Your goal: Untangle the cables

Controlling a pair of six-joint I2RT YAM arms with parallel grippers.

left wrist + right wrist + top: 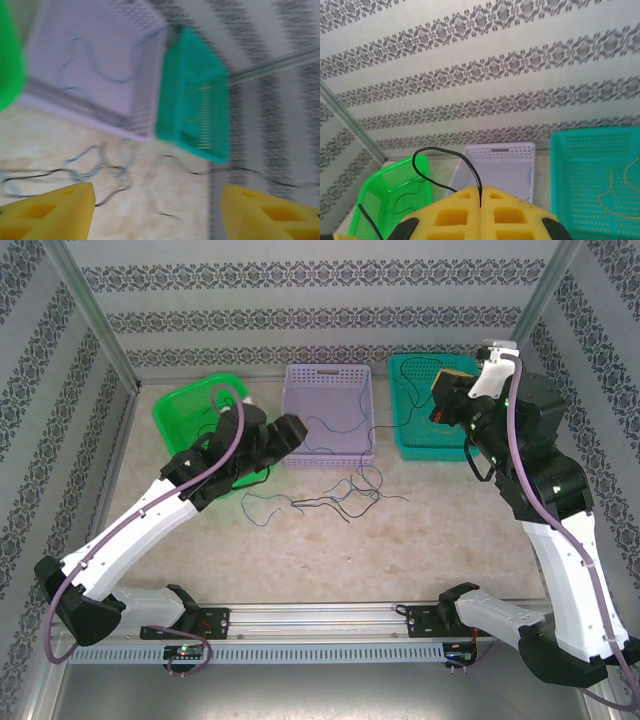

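Note:
My left gripper should next grab the dark cable near the cable end (297, 186) that my right gripper holds, to pull the cable's length out of the tangle.
A loose tangle of thin dark and blue cables (335, 497) lies on the table in front of the purple basket (300, 380). A blue cable (95, 70) curls inside that basket. My left gripper (292, 432) hovers by the basket's front left corner. In the left wrist view the left gripper (157, 212) is open, with cable strands (90, 172) on the table between its yellow fingers (50, 210). My right gripper (445, 400) is raised over the teal basket (410, 435). In the right wrist view the right gripper (481, 200) is shut on a dark cable (437, 152) that loops up from its pads.
A green basket (175, 415) at the back left holds a dark cable (402, 200). A tan cable (615, 192) lies in the teal basket (580, 170). Patterned walls enclose the table on three sides. A metal rail (320, 625) runs along the near edge.

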